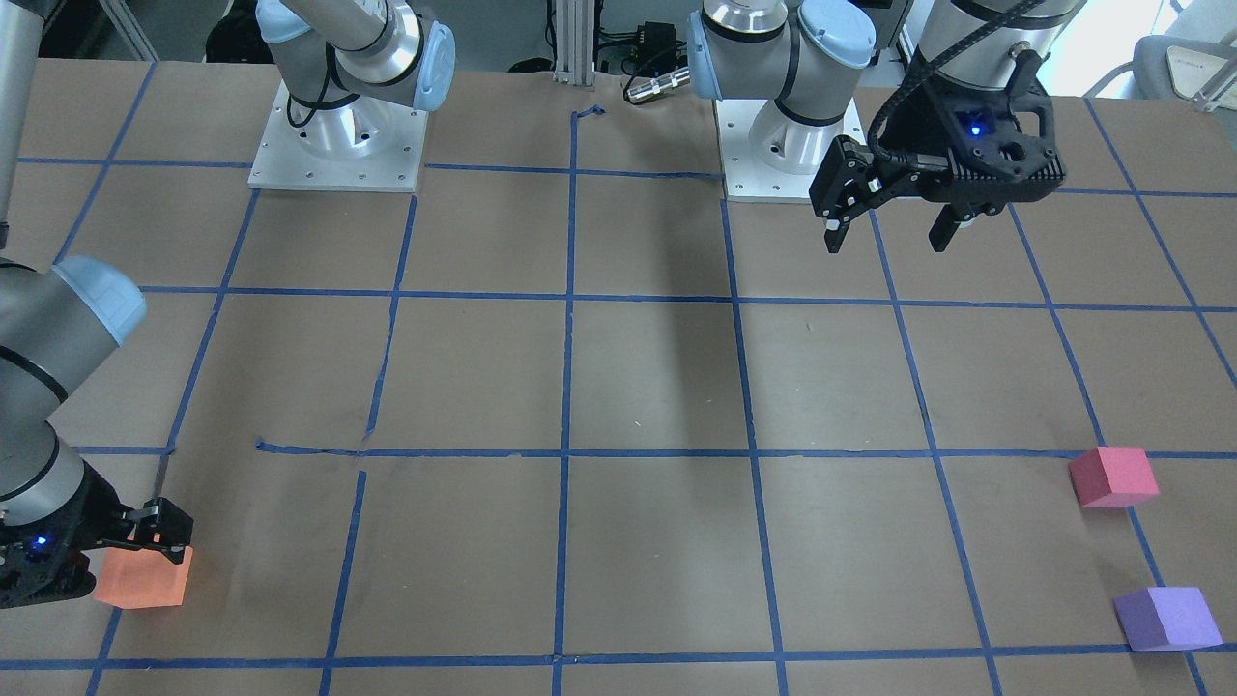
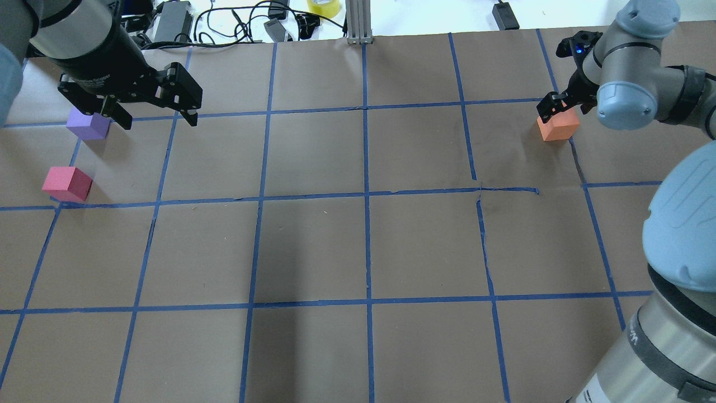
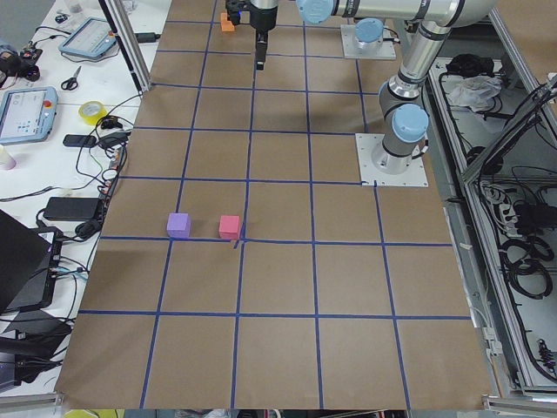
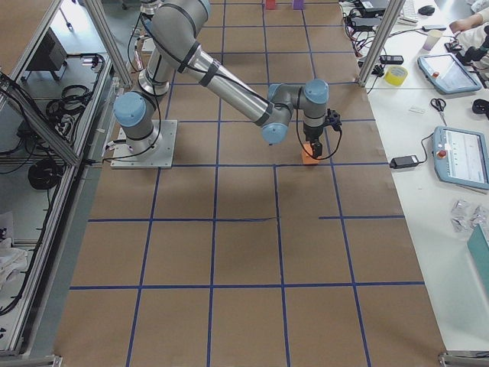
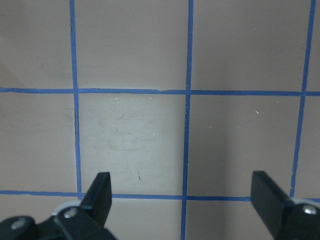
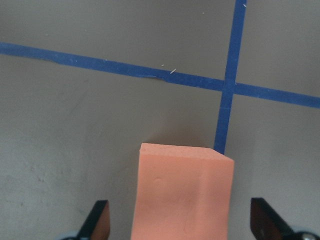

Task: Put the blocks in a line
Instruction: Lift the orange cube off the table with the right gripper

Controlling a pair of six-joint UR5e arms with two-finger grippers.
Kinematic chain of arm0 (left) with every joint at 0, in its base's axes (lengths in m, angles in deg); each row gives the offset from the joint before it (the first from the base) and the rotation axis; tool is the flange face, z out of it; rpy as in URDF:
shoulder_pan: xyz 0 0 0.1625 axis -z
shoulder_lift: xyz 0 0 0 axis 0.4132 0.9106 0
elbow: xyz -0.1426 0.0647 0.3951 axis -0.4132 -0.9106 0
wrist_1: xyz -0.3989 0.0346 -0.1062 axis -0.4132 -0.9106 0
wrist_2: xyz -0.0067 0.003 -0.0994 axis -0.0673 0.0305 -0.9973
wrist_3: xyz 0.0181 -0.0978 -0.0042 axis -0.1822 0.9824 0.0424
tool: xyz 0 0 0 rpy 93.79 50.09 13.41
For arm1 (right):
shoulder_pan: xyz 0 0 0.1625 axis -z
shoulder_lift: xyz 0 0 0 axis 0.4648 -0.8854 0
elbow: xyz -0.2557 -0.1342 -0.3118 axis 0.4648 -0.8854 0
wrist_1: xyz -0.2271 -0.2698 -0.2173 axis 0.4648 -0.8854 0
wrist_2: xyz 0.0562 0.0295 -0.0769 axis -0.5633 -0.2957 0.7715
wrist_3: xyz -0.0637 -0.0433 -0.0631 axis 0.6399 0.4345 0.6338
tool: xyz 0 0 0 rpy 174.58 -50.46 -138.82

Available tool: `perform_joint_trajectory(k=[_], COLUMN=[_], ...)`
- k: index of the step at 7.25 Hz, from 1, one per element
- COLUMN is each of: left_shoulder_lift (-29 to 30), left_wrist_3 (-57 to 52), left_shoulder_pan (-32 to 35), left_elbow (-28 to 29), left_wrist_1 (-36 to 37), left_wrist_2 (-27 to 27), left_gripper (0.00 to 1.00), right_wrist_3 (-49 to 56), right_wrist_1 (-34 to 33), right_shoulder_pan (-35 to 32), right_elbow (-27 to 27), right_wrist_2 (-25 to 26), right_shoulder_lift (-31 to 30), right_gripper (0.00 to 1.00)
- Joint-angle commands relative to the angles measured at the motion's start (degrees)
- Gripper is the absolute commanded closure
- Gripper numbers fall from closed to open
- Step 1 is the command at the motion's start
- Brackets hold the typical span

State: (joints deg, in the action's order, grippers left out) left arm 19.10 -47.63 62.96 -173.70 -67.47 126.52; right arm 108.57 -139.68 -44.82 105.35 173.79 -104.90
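The blocks need to be arranged in a line, so my right gripper will grab the orange block [image 2: 556,126] by its opposite sides next.
The orange block [image 2: 556,126] sits at the far right of the table; it also shows in the front view [image 1: 145,577] and the right wrist view [image 6: 182,192]. My right gripper [image 2: 559,106] is open and low around it, a finger on each side, with a gap between fingers and block. The purple block [image 2: 88,125] and the pink-red block [image 2: 67,183] sit at the far left, close together. My left gripper [image 2: 156,118] is open and empty, held above the table well to the right of the purple block. The left wrist view shows only bare table.
Blue tape lines [image 2: 366,196] divide the brown table into squares. The two arm bases [image 1: 336,135] [image 1: 788,145] stand at the robot's edge. Cables and devices [image 2: 240,22] and an aluminium post [image 2: 358,22] lie beyond the far edge.
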Motion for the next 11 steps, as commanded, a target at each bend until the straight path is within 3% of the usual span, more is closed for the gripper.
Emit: perform_joint_trajectory(k=[1,3,5,6,9,11], left_shoulder_lift=[-0.03,-0.03,-0.03,-0.03,-0.03,-0.03], left_wrist_3=[0.08,0.08,0.08,0.08,0.08,0.08], left_shoulder_pan=[0.0,0.0,0.0,0.0,0.0,0.0], left_elbow=[0.04,-0.05,-0.05,-0.05,-0.05,-0.05], left_wrist_1=[-0.03,-0.03,-0.03,-0.03,-0.03,-0.03], left_wrist_2=[0.05,0.05,0.05,0.05,0.05,0.05], left_gripper=[0.0,0.0,0.0,0.0,0.0,0.0], right_wrist_3=[-0.25,-0.42,-2.44,-2.36,-3.05,-15.63], right_wrist_1=[-1.53,-4.69,-4.53,-4.1,0.63,11.68], right_shoulder_pan=[0.0,0.0,0.0,0.0,-2.26,-11.2], right_elbow=[-0.04,-0.04,-0.04,-0.12,-0.91,-6.68], right_wrist_2=[-0.03,0.06,-0.03,0.06,0.33,1.2], right_shoulder_lift=[1.01,2.77,2.69,1.99,-4.58,-7.77], right_gripper=[0.0,0.06,0.9,1.0,1.0,1.0])
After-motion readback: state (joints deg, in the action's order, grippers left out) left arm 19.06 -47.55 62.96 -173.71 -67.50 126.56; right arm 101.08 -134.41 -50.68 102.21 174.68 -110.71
